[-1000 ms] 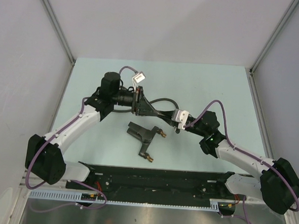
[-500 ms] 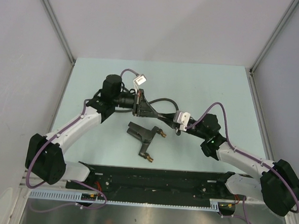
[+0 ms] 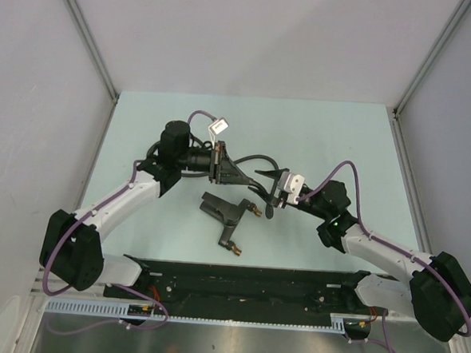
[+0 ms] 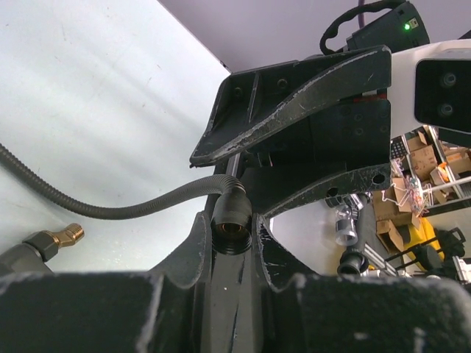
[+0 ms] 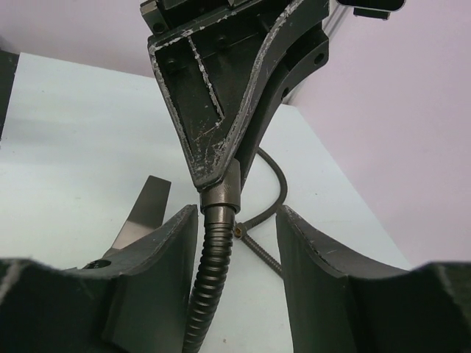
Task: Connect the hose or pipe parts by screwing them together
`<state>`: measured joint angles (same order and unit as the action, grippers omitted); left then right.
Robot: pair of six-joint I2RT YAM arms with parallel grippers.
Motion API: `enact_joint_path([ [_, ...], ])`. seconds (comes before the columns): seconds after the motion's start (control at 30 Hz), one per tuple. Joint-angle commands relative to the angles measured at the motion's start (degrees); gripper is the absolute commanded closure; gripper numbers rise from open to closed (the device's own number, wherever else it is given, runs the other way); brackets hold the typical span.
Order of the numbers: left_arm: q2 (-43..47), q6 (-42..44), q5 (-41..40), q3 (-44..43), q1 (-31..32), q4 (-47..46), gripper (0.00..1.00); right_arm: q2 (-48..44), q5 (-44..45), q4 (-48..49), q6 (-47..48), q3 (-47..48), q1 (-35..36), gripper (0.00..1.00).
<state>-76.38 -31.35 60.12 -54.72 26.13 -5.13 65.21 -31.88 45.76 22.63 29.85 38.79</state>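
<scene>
I should next use my right gripper to grab the collar by its hose-side end (image 5: 219,212), so the collar's opening stays free to screw onto the brass tip.
My left gripper (image 3: 253,185) is shut on the collar (image 4: 230,219) at the end of the dark-grey ribbed hose (image 4: 110,211), held above the table. Facing it, my right gripper (image 3: 269,193) is open, one finger on each side of the hose (image 5: 213,272) and apart from it. In the right wrist view the left gripper's fingers (image 5: 221,95) pinch the collar (image 5: 221,193) from above. The rest of the hose (image 3: 257,157) loops behind both grippers. The forked fitting (image 3: 227,216) lies flat on the table in front of them; one of its brass tips (image 4: 64,237) shows in the left wrist view.
A black rail (image 3: 245,283) runs across the near edge between the arm bases. Grey walls and metal posts (image 3: 88,35) close in the pale green table (image 3: 326,134) on both sides. Purple cables (image 3: 344,171) arch over each wrist.
My right gripper has opened and let go of the hose. My left gripper has shut on the hose's collar and holds it alone. The fitting has not moved.
</scene>
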Motion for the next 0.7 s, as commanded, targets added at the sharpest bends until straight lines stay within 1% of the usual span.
enact_joint_path([
  [0.0, 1.8, -2.1, 0.4, 0.2, 0.6, -4.5, 1.0, -0.7, -1.2, 4.7, -1.4, -0.1, 0.1, 0.48],
  [0.1, 1.5, -2.7, 0.4, 0.2, 0.8, -5.2, 1.0, 0.1, -1.6, 6.0, -2.0, -0.1, 0.1, 0.51],
  [0.33, 1.2, -3.5, 0.6, 0.4, 1.0, -6.2, 1.0, 1.0, -2.0, 7.8, -2.6, -0.1, 0.7, 0.61],
  [0.67, 1.1, -4.0, 1.6, 0.7, 1.0, -7.1, 1.0, 1.7, -2.7, 9.7, -3.9, -0.1, 0.9, 0.62],
])
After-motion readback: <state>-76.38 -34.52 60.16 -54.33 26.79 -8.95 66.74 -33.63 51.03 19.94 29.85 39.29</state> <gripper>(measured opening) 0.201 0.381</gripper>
